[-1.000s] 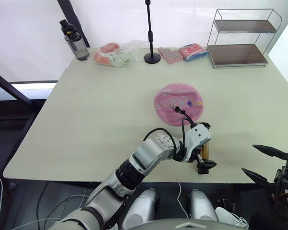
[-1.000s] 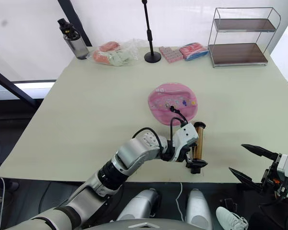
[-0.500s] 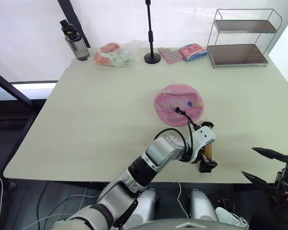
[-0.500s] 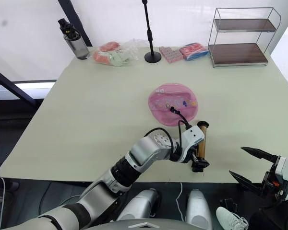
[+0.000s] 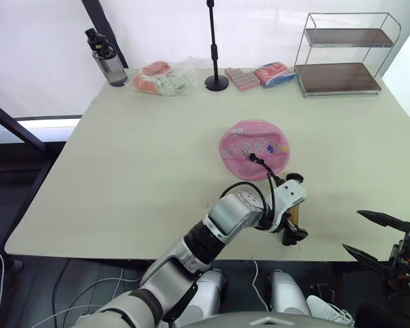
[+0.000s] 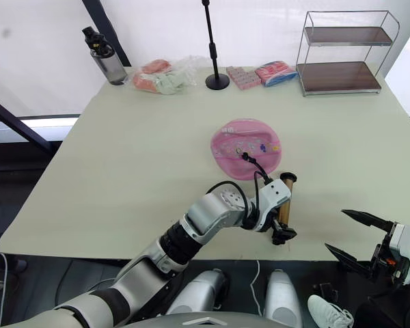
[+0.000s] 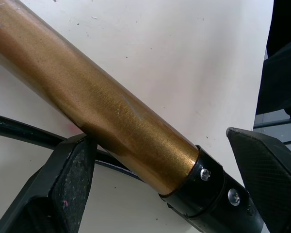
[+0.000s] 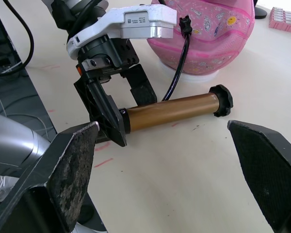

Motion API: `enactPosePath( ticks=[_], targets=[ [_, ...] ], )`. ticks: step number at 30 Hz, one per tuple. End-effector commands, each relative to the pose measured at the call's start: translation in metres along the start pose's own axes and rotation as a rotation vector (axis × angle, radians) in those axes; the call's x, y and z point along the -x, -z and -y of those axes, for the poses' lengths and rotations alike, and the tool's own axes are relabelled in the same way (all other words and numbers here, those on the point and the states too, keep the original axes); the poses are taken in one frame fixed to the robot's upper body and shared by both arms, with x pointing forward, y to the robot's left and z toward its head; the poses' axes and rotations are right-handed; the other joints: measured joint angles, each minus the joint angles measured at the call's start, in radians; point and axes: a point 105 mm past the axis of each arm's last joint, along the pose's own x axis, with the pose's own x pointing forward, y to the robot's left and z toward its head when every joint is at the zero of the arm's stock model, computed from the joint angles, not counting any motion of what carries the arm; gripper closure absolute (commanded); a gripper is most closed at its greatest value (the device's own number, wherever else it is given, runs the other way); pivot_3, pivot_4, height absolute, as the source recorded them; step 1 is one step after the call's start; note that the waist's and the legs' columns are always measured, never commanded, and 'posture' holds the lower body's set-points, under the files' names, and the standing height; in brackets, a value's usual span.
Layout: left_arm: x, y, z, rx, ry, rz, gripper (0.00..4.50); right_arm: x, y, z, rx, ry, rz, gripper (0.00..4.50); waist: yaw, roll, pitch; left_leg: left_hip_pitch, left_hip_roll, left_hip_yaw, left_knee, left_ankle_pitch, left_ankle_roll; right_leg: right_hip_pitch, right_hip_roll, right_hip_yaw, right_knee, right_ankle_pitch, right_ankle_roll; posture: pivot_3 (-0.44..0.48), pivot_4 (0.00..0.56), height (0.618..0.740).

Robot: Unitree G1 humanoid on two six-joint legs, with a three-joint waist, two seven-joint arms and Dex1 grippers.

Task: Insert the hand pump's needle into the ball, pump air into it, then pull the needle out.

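Note:
I will next steady the hand pump for pumping air into the ball, so I will grab it with my left gripper by its black-capped lower end (image 7: 199, 182).
The ball (image 5: 254, 148) lies as a flat pink disc with small printed pictures, right of the table's middle. The hand pump (image 6: 285, 202), a bronze cylinder with black caps, lies on the table just in front of it, near the front edge. Its black hose (image 5: 263, 165) curls up to the ball's top, where its end (image 8: 185, 22) rests; the needle itself is hidden. My left gripper (image 5: 291, 234) is open and straddles the pump (image 7: 102, 102) near its front cap, one finger (image 7: 72, 165) against the cylinder. Off the table's front right corner, my right gripper (image 6: 335, 229) hangs open and holds nothing.
Along the back edge stand a dark water bottle (image 5: 108, 60), a plastic bag of pink and green items (image 5: 164, 78), a black stand (image 5: 215, 48), pink packets (image 5: 260, 75) and a wire shelf rack (image 5: 345, 55). The table's front edge (image 5: 157, 253) runs just below the pump.
My left arm has swung a little to the right while its gripper stayed at the pump. The pump and ball have barely moved. My right gripper has sunk slightly.

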Motion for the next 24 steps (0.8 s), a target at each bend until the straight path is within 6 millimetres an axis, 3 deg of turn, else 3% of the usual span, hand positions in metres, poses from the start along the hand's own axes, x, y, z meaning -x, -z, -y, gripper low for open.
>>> enactPosePath(
  ticks=[1, 2, 3, 5, 6, 7, 8, 10, 24],
  targets=[
    [0.001, 0.003, -0.003, 0.005, -0.008, -0.022, 0.96, -0.001, -0.004, 0.000, 0.026, -0.011, 0.017, 0.00, 0.000, 0.000, 0.000, 0.000, 0.000, 0.000, 0.000, 0.000, 0.000, 0.000, 0.000, 0.000, 0.000, 0.000, 0.000, 0.000, 0.150, 0.736],
    [0.002, 0.004, -0.004, 0.006, -0.009, -0.022, 0.96, -0.002, -0.004, 0.000, 0.027, -0.012, 0.016, 0.00, 0.000, 0.000, 0.000, 0.000, 0.000, 0.000, 0.000, 0.000, 0.000, 0.000, 0.000, 0.000, 0.000, 0.000, 0.000, 0.000, 0.150, 0.736],
    [0.002, 0.004, -0.005, 0.005, -0.011, -0.022, 1.67, -0.002, -0.004, 0.000, 0.027, -0.013, 0.015, 0.00, 0.000, 0.000, 0.000, 0.000, 0.000, 0.000, 0.000, 0.000, 0.000, 0.000, 0.000, 0.000, 0.000, 0.000, 0.000, 0.000, 0.150, 0.736],
    [0.004, 0.004, -0.006, 0.004, -0.014, -0.022, 1.90, -0.002, -0.003, 0.001, 0.027, -0.014, 0.016, 0.00, 0.000, 0.000, 0.000, 0.000, 0.000, 0.000, 0.000, 0.000, 0.000, 0.000, 0.000, 0.000, 0.000, 0.000, 0.000, 0.000, 0.150, 0.736],
    [0.005, 0.004, -0.007, 0.003, -0.016, -0.020, 2.42, -0.003, -0.003, 0.001, 0.028, -0.015, 0.016, 0.00, 0.000, 0.000, 0.000, 0.000, 0.000, 0.000, 0.000, 0.000, 0.000, 0.000, 0.000, 0.000, 0.000, 0.000, 0.000, 0.000, 0.150, 0.736],
    [0.007, 0.003, -0.008, 0.003, -0.017, -0.015, 2.60, -0.003, -0.003, 0.001, 0.028, -0.016, 0.016, 0.00, 0.000, 0.000, 0.000, 0.000, 0.000, 0.000, 0.000, 0.000, 0.000, 0.000, 0.000, 0.000, 0.000, 0.000, 0.000, 0.000, 0.150, 0.736],
    [0.009, 0.002, -0.009, 0.002, -0.017, -0.010, 3.06, -0.003, -0.003, 0.001, 0.029, -0.016, 0.016, 0.00, 0.000, 0.000, 0.000, 0.000, 0.000, 0.000, 0.000, 0.000, 0.000, 0.000, 0.000, 0.000, 0.000, 0.000, 0.000, 0.000, 0.150, 0.736],
    [0.013, -0.001, -0.010, -0.008, -0.011, 0.009, 3.43, -0.004, -0.003, 0.002, 0.029, -0.018, 0.017, 0.00, -0.001, 0.000, 0.000, 0.000, 0.000, 0.000, 0.000, 0.000, 0.000, 0.000, 0.000, 0.000, 0.000, 0.000, 0.000, 0.000, 0.150, 0.736],
    [0.062, -0.028, -0.008, -0.148, 0.068, 0.259, 3.43, -0.013, -0.011, 0.004, 0.007, -0.008, 0.076, 0.00, -0.002, 0.003, -0.001, 0.000, 0.000, 0.000, 0.000, 0.001, -0.002, 0.000, 0.000, 0.000, 0.000, 0.000, 0.000, 0.000, 0.150, 0.736]
  ],
)
